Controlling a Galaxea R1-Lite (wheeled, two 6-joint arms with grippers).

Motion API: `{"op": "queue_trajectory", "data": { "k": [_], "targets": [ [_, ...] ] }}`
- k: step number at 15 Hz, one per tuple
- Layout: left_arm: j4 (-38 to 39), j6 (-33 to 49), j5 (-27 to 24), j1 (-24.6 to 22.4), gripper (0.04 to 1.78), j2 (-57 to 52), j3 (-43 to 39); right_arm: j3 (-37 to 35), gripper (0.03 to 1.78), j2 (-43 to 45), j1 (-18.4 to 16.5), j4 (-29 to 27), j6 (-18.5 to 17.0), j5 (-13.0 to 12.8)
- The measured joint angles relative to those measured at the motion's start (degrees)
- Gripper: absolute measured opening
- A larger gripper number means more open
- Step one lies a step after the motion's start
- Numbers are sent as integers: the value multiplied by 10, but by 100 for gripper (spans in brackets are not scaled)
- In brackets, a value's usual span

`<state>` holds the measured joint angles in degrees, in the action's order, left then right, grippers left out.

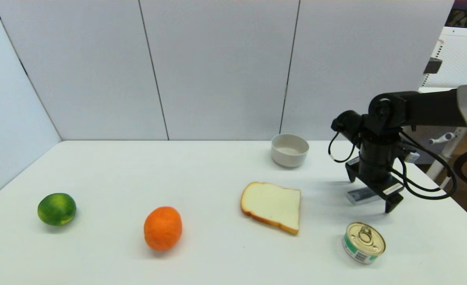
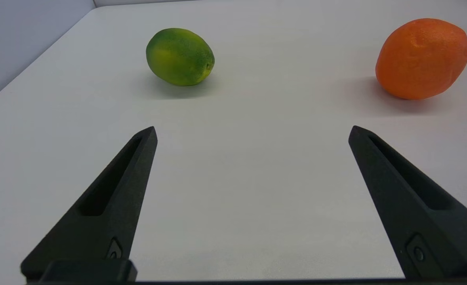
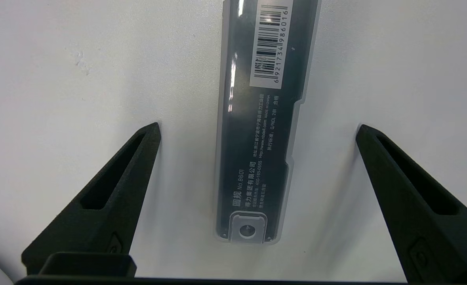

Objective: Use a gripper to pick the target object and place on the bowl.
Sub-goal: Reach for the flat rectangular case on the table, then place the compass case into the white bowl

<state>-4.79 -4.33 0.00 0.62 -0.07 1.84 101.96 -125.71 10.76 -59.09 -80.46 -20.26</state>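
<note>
The grey pack (image 1: 361, 194) has the fingers of my right gripper low beside both of its long edges, so my right gripper needs to close on it now.
The flat grey pack (image 1: 361, 194) with a white label strip lies on the white table at the right, mostly hidden under my right arm. In the right wrist view the pack (image 3: 257, 130) lies lengthwise between the two spread fingers, touching neither. My right gripper (image 1: 370, 194) is open, pointing down, low over the pack; it shows in its own view too (image 3: 257, 130). The off-white bowl (image 1: 290, 150) stands empty behind the bread, left of the right arm. My left gripper (image 2: 252, 132) is open and empty, out of the head view.
A bread slice (image 1: 272, 206) lies left of the pack. A gold-topped tin can (image 1: 363, 242) stands in front of the gripper. An orange (image 1: 162, 228) and a green lime (image 1: 56, 209) sit at the left; both show in the left wrist view, orange (image 2: 422, 58), lime (image 2: 180, 56).
</note>
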Motion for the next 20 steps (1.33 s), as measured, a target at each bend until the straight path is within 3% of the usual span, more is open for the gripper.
{"op": "queue_trajectory", "data": {
  "k": [1,4,8,9,16,20],
  "targets": [
    [0,0,0,0,171,0,0,0,171,-1,0,0,0,0],
    [0,0,0,0,171,0,0,0,120,-2,0,0,1,0],
    [0,0,0,0,171,0,0,-1,75,-4,-1,0,1,0],
    [0,0,0,0,171,0,0,-1,54,-5,-1,0,0,0],
    [0,0,0,0,171,0,0,1,54,3,0,7,6,0],
    [0,0,0,0,171,0,0,19,54,59,13,7,60,1]
  ]
}}
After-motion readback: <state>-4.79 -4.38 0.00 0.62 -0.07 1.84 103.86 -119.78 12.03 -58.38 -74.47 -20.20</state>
